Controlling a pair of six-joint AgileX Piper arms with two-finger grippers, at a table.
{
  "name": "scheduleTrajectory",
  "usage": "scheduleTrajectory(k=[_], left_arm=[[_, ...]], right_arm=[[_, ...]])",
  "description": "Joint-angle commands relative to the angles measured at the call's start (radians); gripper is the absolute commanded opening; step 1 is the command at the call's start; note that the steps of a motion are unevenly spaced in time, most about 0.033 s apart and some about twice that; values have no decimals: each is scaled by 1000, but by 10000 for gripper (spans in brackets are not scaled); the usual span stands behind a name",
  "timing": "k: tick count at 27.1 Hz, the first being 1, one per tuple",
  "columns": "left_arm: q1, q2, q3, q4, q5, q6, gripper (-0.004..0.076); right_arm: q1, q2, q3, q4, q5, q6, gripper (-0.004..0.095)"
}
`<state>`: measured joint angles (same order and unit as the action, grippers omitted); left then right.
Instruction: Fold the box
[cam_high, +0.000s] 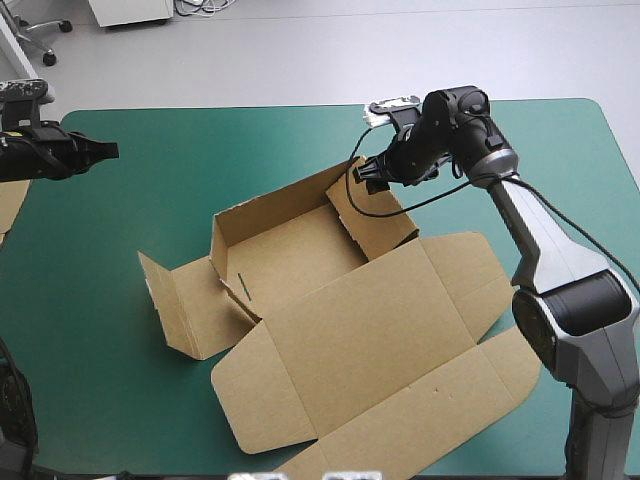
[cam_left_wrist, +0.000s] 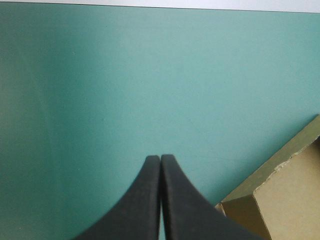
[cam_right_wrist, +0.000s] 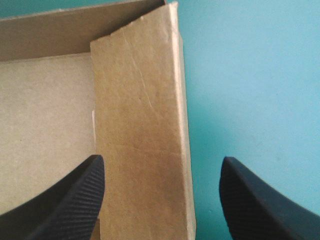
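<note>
The robot's right gripper should next hold the box (cam_high: 300, 265) steady for folding, so it should grab the box's side flap by its folded top edge.
The brown box (cam_high: 300, 265) lies mid-table, its back and left walls raised and its lid (cam_high: 400, 340) flat toward the front. My right gripper (cam_high: 368, 180) hovers open over the box's right side flap (cam_high: 375, 220). In the right wrist view that flap (cam_right_wrist: 142, 125) stands between the fingers of my right gripper (cam_right_wrist: 162, 167), nearer one finger, with the box floor (cam_right_wrist: 45, 125) beside it. My left gripper (cam_high: 110, 150) is shut over bare cover near the table's left edge, away from the box. In the left wrist view, a corner of the box (cam_left_wrist: 287, 195) shows beside the left gripper (cam_left_wrist: 161, 159).
An edge of more brown board (cam_high: 8, 205) shows at the table's left edge. A loose side flap (cam_high: 175, 305) of the box stands out toward the left. The teal-green cover (cam_high: 150, 190) is bare between the left gripper and the box.
</note>
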<state>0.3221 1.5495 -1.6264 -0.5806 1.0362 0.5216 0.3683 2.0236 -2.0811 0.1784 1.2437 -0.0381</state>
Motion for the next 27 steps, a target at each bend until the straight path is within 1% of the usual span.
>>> scheduleTrajectory(k=[1,6,12,18,24,25,26,27], left_arm=[[0,-30,-26,-41,-28,-9,-15],[0,-30,-26,-41,-28,-9,-15],[0,-30,-26,-41,-28,-9,-15],[0,-30,-26,-41,-25,-9,-15],[0,-30,-26,-41,-25,-9,-15],[0,-30,-26,-41,-25,-9,-15],[0,-30,-26,-41,-25,-9,-15],[0,-30,-26,-41,-25,-9,-15]], right_arm=[[-2,-54,26,9,6,10,620],[-2,-54,107,18,6,10,620],[-2,-50,118,15,6,8,619],[-2,-38,128,15,6,6,534],[-2,-24,168,15,6,-14,520],[-2,-14,168,11,6,-37,478],[-2,-9,168,9,6,-39,402],[-2,-9,168,-17,6,-34,165]])
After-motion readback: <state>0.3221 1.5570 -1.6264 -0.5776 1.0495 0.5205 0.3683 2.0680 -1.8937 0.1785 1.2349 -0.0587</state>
